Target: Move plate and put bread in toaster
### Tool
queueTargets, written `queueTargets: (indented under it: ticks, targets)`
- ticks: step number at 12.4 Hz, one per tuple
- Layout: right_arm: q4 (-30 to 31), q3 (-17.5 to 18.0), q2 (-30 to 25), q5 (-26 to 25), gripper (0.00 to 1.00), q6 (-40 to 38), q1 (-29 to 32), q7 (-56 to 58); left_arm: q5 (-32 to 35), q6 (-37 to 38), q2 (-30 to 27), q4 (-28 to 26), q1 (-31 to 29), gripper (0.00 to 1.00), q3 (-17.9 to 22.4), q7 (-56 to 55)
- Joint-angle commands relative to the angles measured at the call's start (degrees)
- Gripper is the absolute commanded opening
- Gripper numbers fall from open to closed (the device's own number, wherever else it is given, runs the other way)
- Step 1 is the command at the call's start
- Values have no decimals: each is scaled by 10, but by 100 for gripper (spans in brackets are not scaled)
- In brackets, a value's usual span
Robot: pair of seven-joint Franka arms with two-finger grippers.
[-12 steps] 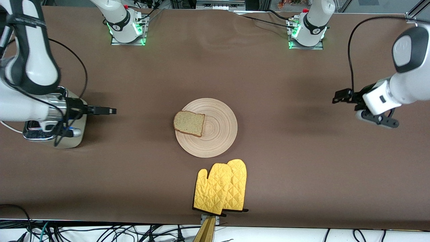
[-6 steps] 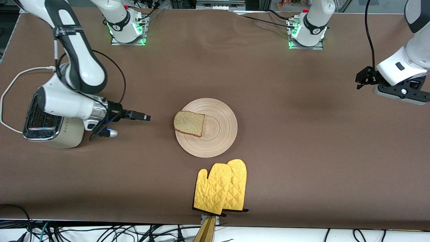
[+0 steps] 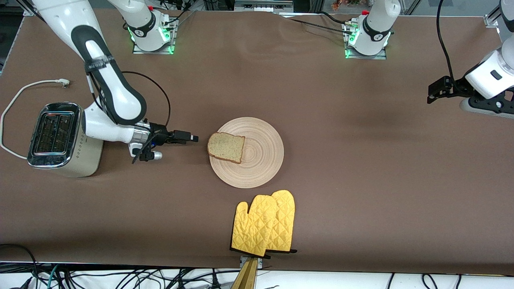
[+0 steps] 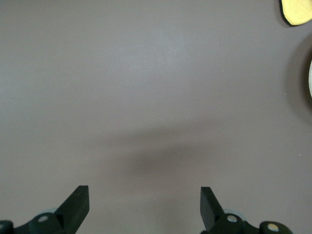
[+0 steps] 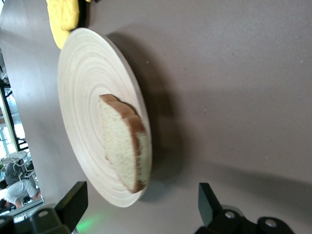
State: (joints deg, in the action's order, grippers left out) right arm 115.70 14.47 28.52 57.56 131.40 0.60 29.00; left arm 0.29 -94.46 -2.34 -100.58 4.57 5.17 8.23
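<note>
My right gripper needs to move toward the bread's toaster-side edge first and then close on the bread. The tabletop shows between that edge and the fingers.
The pale-wood plate lies mid-table with the bread on its edge toward the right arm's end. The right wrist view shows the plate and the bread close ahead. My right gripper is open and empty, low over the table just beside the bread, between it and the toaster; it also shows in its wrist view. The cream toaster stands at the right arm's end, slots up. My left gripper hangs open and empty over bare table at the left arm's end, seen in its wrist view.
A pair of yellow oven mitts lies nearer to the front camera than the plate, also in the right wrist view and the left wrist view. The toaster's white cord loops on the table beside it.
My right arm has swung from over the toaster toward the plate, uncovering the toaster. My left arm has lifted and drawn back toward its end of the table.
</note>
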Motion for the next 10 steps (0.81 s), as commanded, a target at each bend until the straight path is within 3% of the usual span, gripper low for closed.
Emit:
queueTargets:
  ticks: [1,3,5,7,9,10]
  targets:
    - [6,9,11,25,98,44,-16,30,-11,28,-8,10,-2,100,-5,-36]
    - [16,10,14,26,85,85,-41,27,-10,33,-4,12,-1,100,-9,-47]
    - [14,10,21,50,84,85,-47,26,-10,34,-4,13,0,100,-9,-50]
    - [10,10,21,84,74,87,-64,29,-10,34,-4,20,-2,100,-8,-51]
    - [10,10,22,91,44,89,-65,29,-11,34,-4,23,-4,100,-4,-45]
    - [9,9,22,91,41,88,-61,30,-6,34,-3,40,-4,100,-4,-47]
